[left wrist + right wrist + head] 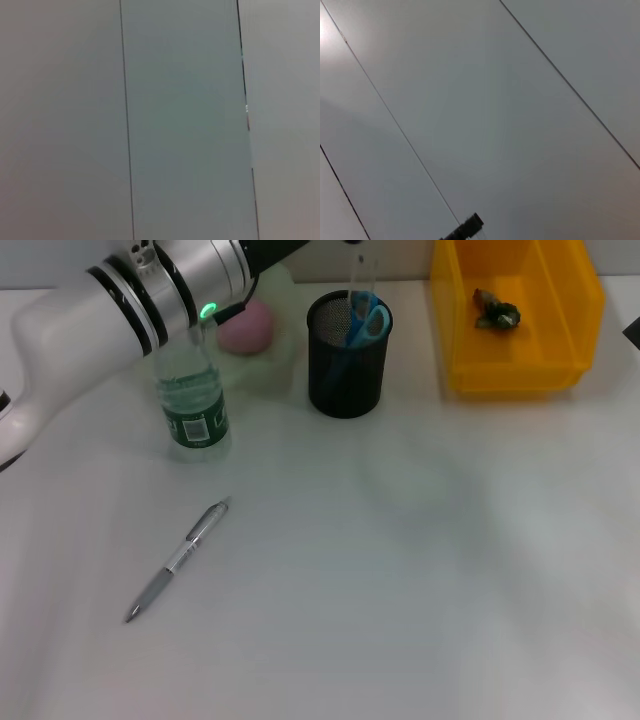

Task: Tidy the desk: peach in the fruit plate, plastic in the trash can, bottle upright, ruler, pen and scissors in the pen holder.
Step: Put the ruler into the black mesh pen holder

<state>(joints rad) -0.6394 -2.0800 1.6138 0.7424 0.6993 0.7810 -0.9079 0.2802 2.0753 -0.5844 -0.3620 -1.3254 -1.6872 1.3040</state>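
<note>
My left gripper should open now. The clear ruler's lower end is inside the pen holder's rim (325, 302), so the ruler would stay in the pen holder.
The pink peach (247, 328) lies on the pale fruit plate (275, 368) at the back. Next to it, the clear bottle (192, 400) with a green label stands upright. A black mesh pen holder (348, 358) holds blue-handled scissors (369, 320) and a clear ruler (360, 280). A silver pen (178, 558) lies on the table toward the front left. Dark crumpled plastic (497, 311) sits in the yellow bin (560, 350). My left arm (150, 300) reaches across the back over the bottle. My left gripper (275, 252) runs off the top edge near the holder. Only the tip of the right gripper shows, at the right edge.
The white table (420, 570) stretches across the front and right. Both wrist views show pale panels with thin dark seams, and the right one also a black object at the bottom edge.
</note>
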